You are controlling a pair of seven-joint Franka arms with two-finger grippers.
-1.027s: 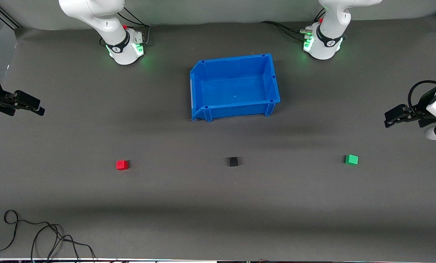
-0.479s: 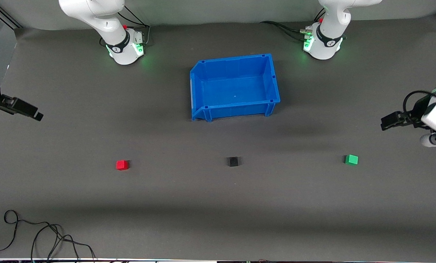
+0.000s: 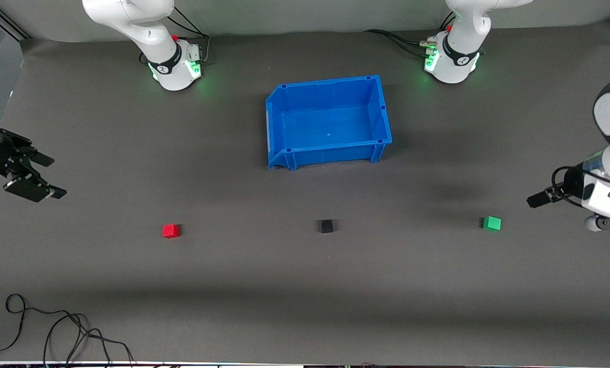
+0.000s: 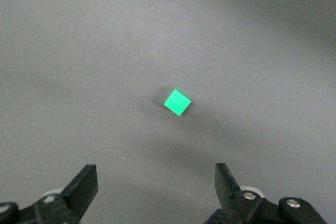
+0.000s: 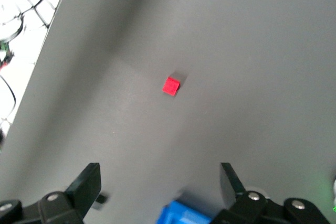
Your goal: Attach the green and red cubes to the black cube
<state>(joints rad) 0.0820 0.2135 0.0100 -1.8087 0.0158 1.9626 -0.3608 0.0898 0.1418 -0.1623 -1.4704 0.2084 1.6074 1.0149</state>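
Observation:
The green cube (image 3: 492, 223) needs to be attached to the black cube (image 3: 326, 226). My left gripper will grab the green cube by its opposite sides next.
The red cube (image 3: 171, 231), the black cube (image 3: 326, 226) and the green cube (image 3: 492, 223) lie apart in one row on the grey mat, the black one in the middle. My left gripper (image 3: 537, 199) hangs open and empty over the mat at the left arm's end, a short way from the green cube. In the left wrist view the green cube (image 4: 177, 102) lies ahead of the open left gripper (image 4: 156, 187). My right gripper (image 3: 49, 176) is open and empty over the mat's edge at the right arm's end. The right wrist view shows the red cube (image 5: 170, 86) ahead of the open right gripper (image 5: 159, 184).
An empty blue bin (image 3: 381, 110) stands between the arm bases and the cubes; a corner of it shows in the right wrist view (image 5: 184, 216). Loose black cables (image 3: 54, 332) lie at the mat's near corner at the right arm's end.
Both grippers have moved toward the row of cubes. The left gripper has come closer to the green cube. The right gripper has turned, so its two fingers now show spread apart.

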